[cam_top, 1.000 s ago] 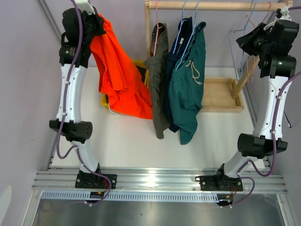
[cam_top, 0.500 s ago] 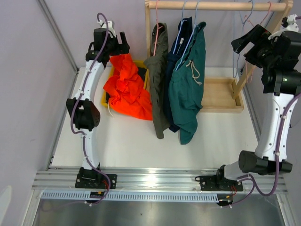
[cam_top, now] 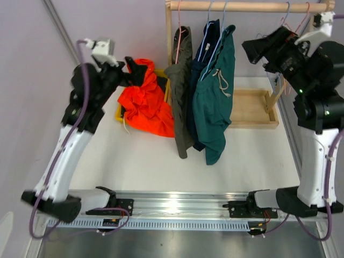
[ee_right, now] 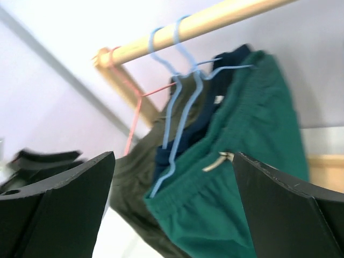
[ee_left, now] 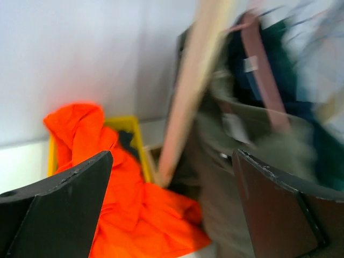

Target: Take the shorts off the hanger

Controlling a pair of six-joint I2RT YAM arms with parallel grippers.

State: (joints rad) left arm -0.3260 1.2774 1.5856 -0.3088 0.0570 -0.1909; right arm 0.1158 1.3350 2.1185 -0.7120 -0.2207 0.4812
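I will next use my right gripper to grab the teal shorts' blue hanger by its bare near arm, below the neck point(cam_top: 217, 47) point(ee_right: 190, 104), so the shorts stay free to be pulled off once the hook is lifted off the rail.
Three pairs of shorts hang on hangers from the wooden rail point(cam_top: 247, 6): olive-grey point(cam_top: 181, 86), navy blue point(cam_top: 207, 48) and teal green point(cam_top: 215, 97). The orange shorts point(cam_top: 145, 105) lie crumpled over the yellow bin point(cam_top: 119, 114), with dark fabric point(cam_top: 161, 83) beneath them. My left gripper point(cam_top: 134, 70) is open and empty just above the orange heap. Its wrist view shows the orange shorts point(ee_left: 107, 177), the rack post point(ee_left: 188, 91) and the olive shorts point(ee_left: 231, 161). My right gripper point(cam_top: 258, 48) is open and empty, to the right of the teal shorts point(ee_right: 242, 188).
A wooden tray point(cam_top: 252, 107) forms the rack's base behind the hanging shorts. Empty blue point(cam_top: 285, 21) and pink point(cam_top: 307, 11) hangers hang at the rail's right end. Blue hangers point(ee_right: 177, 80) and a pink one point(ee_right: 134, 113) carry the shorts.
The orange shorts went from hanging in my raised left gripper to lying on the yellow bin. Both grippers opened. My right gripper swung left towards the hanging shorts.
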